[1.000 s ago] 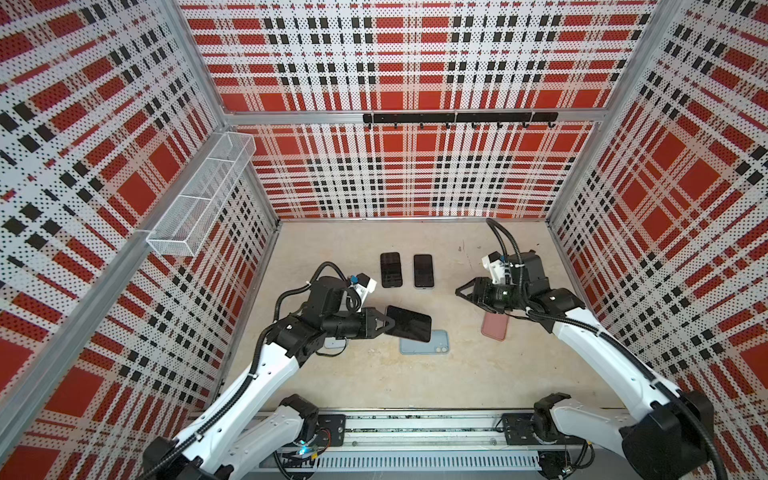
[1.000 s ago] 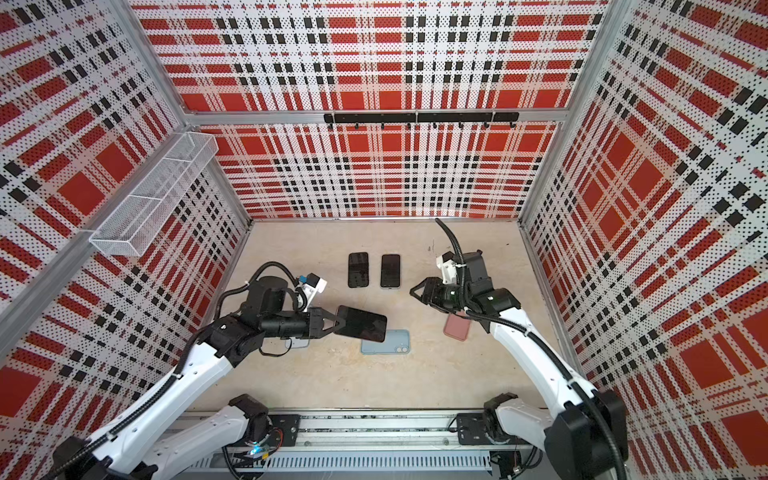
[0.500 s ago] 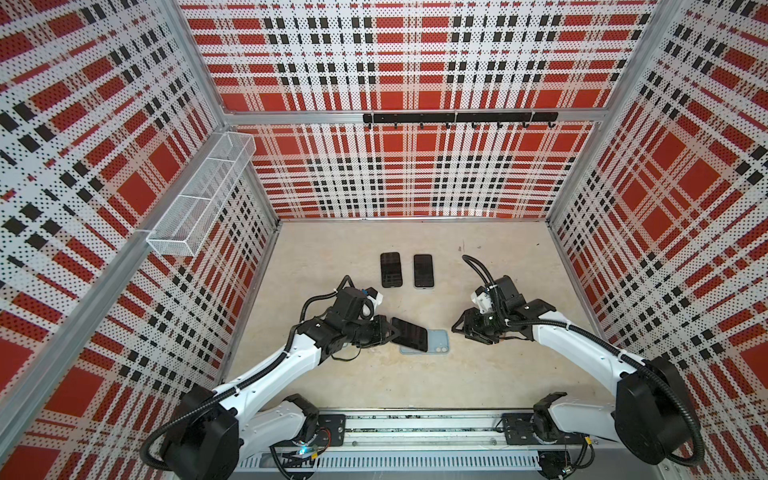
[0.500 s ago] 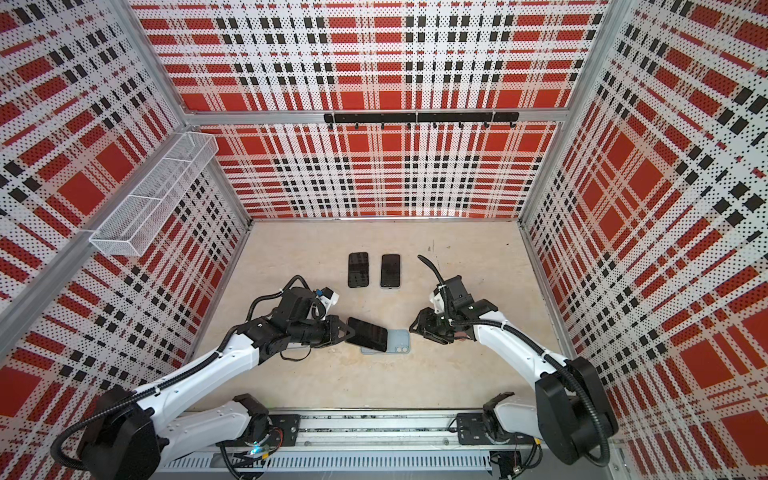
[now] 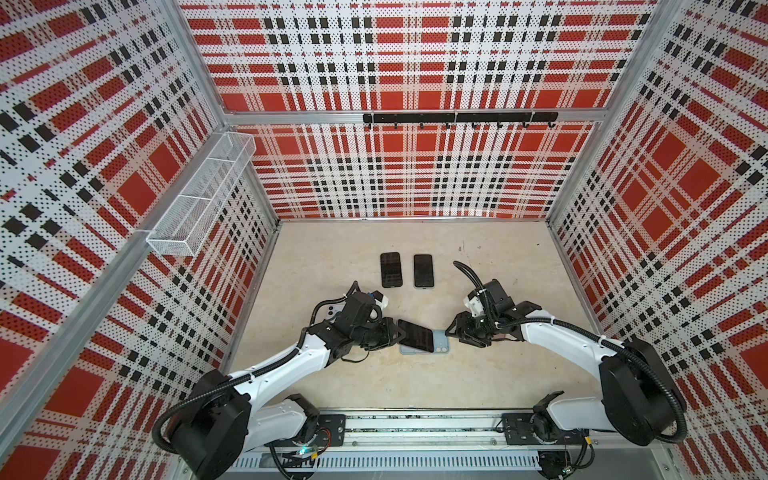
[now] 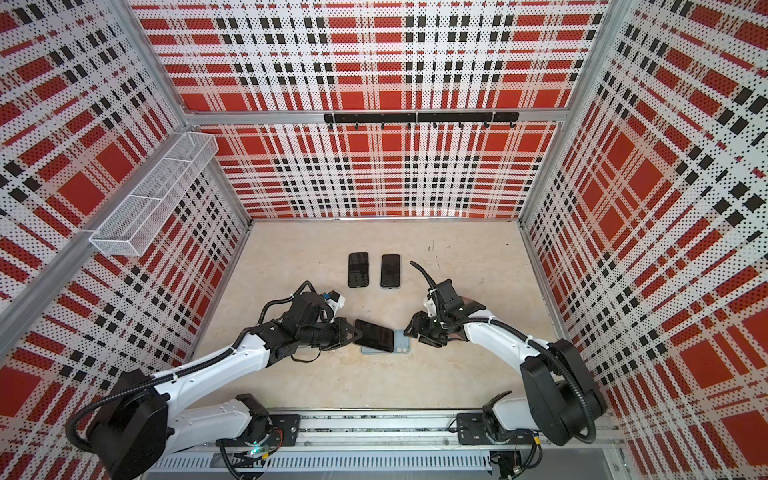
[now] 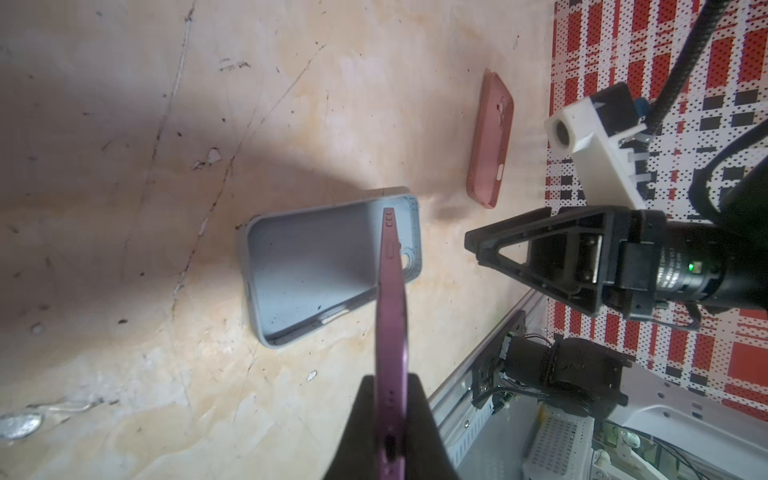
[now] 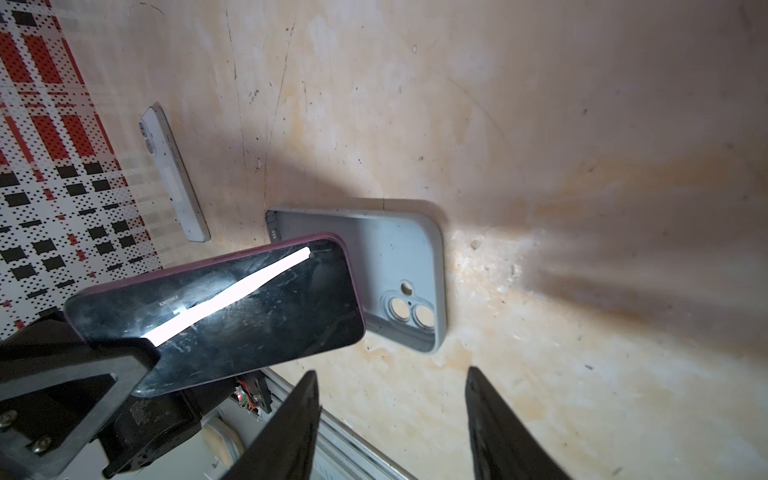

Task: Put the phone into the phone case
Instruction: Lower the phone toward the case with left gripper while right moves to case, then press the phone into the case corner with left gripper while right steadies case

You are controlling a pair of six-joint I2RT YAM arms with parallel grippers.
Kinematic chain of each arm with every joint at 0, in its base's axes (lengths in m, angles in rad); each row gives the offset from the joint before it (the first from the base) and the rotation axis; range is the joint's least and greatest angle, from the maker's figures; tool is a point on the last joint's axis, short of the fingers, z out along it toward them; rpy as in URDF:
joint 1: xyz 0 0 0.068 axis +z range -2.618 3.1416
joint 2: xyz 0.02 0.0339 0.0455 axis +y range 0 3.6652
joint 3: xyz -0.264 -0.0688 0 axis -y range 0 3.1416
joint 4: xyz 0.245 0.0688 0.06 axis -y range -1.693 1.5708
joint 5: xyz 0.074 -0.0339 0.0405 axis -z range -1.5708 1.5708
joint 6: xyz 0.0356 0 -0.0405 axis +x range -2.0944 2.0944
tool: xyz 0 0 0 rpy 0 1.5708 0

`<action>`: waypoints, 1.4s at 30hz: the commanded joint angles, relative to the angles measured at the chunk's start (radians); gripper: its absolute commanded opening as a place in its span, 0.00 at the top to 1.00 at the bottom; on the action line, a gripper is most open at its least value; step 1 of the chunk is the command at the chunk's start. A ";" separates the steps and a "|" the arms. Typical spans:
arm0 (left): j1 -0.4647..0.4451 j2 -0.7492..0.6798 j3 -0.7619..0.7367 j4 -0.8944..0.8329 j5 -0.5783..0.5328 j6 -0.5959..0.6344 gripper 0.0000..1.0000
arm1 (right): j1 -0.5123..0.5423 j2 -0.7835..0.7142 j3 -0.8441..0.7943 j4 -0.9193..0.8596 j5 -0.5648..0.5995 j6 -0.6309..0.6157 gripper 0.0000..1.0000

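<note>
The phone should stay held in my left gripper until I have lowered it about 6 cm toward the phone case (image 7: 307, 262). It's too early to let go, because the phone's purple rim (image 7: 391, 288) crosses the phone case's long side edge-on.
The phone (image 5: 417, 336) has a black screen and a purple rim. My left gripper (image 5: 397, 334) is shut on its left end and holds it tilted. Its free end dips over the light blue-grey phone case (image 5: 441, 348), which lies open side up on the table. In the left wrist view the phone's edge (image 7: 390, 299) runs from my left gripper (image 7: 390, 419) out over the phone case (image 7: 307, 262). My right gripper (image 5: 451, 332) is open and empty, low beside the case's camera end. In the right wrist view it (image 8: 390, 374) faces the case (image 8: 399, 257) and the phone (image 8: 216, 311).
Two black phones (image 5: 391, 269) (image 5: 423, 270) lie side by side farther back. A pink case (image 7: 490, 137) lies beyond the grey one, under my right arm. A white phone (image 8: 172, 170) lies by the left arm. A wire basket (image 5: 199, 203) hangs on the left wall.
Both arms came down and inward to the grey case. The left lowered the phone over it. The right gripper left the pink case, reached the grey case's right end and opened slightly.
</note>
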 commanded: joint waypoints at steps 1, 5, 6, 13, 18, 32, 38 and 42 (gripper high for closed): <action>-0.020 0.016 -0.009 0.097 -0.012 -0.026 1.00 | 0.010 0.029 -0.024 0.042 0.024 0.009 0.42; -0.031 0.037 -0.006 0.117 -0.023 -0.032 1.00 | 0.012 0.050 -0.036 0.072 0.020 0.015 0.41; -0.032 0.043 -0.004 0.121 -0.023 -0.033 1.00 | 0.011 0.055 -0.038 0.082 0.017 0.015 0.41; -0.059 0.100 -0.006 0.161 -0.013 -0.040 1.00 | 0.019 0.097 -0.046 0.135 -0.008 0.029 0.41; -0.077 0.137 -0.010 0.192 -0.007 -0.050 1.00 | 0.030 0.121 -0.044 0.159 -0.018 0.038 0.41; -0.109 0.231 -0.042 0.244 -0.005 -0.064 1.00 | 0.053 0.152 -0.048 0.232 -0.030 0.071 0.43; -0.112 0.287 -0.077 0.300 -0.004 -0.066 1.00 | 0.058 0.157 -0.050 0.246 -0.033 0.077 0.43; -0.114 0.323 -0.090 0.303 -0.010 -0.051 1.00 | 0.061 0.158 -0.048 0.247 -0.033 0.079 0.44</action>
